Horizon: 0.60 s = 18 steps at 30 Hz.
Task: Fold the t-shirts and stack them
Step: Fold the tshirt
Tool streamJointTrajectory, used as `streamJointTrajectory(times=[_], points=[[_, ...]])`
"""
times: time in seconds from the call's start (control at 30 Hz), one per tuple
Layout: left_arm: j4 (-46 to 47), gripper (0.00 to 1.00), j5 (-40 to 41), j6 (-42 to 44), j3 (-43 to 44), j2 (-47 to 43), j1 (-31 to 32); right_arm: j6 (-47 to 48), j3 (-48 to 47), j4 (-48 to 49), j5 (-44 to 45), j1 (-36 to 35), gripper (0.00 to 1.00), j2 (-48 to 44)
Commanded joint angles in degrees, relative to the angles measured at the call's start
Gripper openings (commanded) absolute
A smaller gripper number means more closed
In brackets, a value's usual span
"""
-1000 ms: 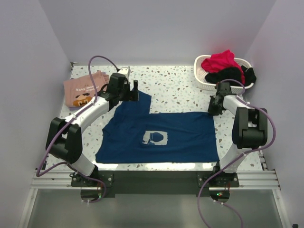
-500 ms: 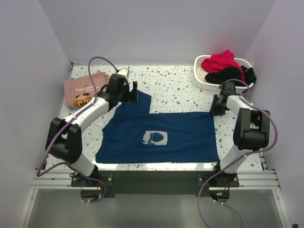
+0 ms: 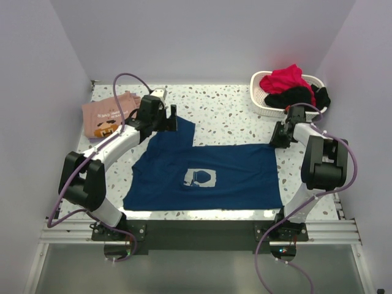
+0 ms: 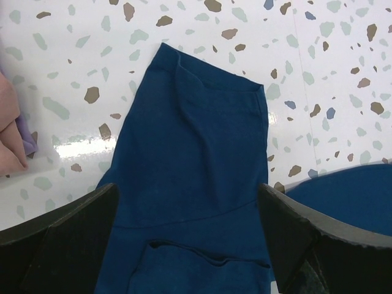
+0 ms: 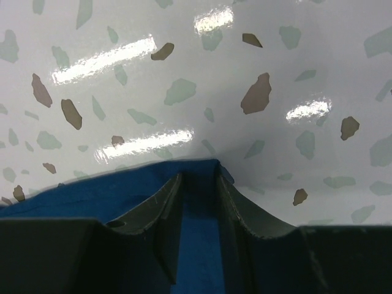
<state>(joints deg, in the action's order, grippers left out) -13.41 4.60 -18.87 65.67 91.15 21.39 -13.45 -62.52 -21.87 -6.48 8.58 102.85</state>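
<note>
The robot's right hand will grab the dark blue t-shirt's far corner nearest the basket (image 5: 201, 182) next. Then it can fold the t-shirt's far edge inward.
The dark blue t-shirt (image 3: 236, 177) lies spread on the table, its pale square print (image 3: 201, 177) facing up and one sleeve (image 4: 196, 122) pointing to the far left. My left gripper (image 3: 173, 117) hovers over that sleeve, wide open (image 4: 187, 190), with nothing held. My right gripper (image 3: 278, 138) sits low at the shirt's far right corner. In the right wrist view its jaws stand a narrow gap apart (image 5: 199, 177), with the blue cloth (image 5: 92, 196) lying between and under them. The salmon-pink t-shirt (image 3: 107, 115) rests folded at the far left, and its edge (image 4: 9, 122) shows in the left wrist view.
A white basket (image 3: 262, 103) at the far right corner holds red cloth (image 3: 283, 78) and black cloth (image 3: 301, 95). Walls close the table on the left, back and right. Speckled tabletop (image 3: 226, 110) shows beyond the blue shirt.
The right gripper's jaws have parted from a tighter pinch on the shirt's corner, and its wrist has shifted slightly to the right. The left arm has not moved.
</note>
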Motion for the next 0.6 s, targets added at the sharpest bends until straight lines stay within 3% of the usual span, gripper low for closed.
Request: streamJointTrajectory(times=[0.0, 0.57], points=[[0.2, 1.0, -0.6, 0.5, 0.8, -0.7, -0.5, -0.5, -0.8, 2.1, -1.2, 0.0, 0.31, 1.5], [-0.2, 1.0, -1.1, 0.8, 0.8, 0.4, -0.5, 0.2, -3.6, 3.4, -0.9, 0.0, 0.31, 4.1]])
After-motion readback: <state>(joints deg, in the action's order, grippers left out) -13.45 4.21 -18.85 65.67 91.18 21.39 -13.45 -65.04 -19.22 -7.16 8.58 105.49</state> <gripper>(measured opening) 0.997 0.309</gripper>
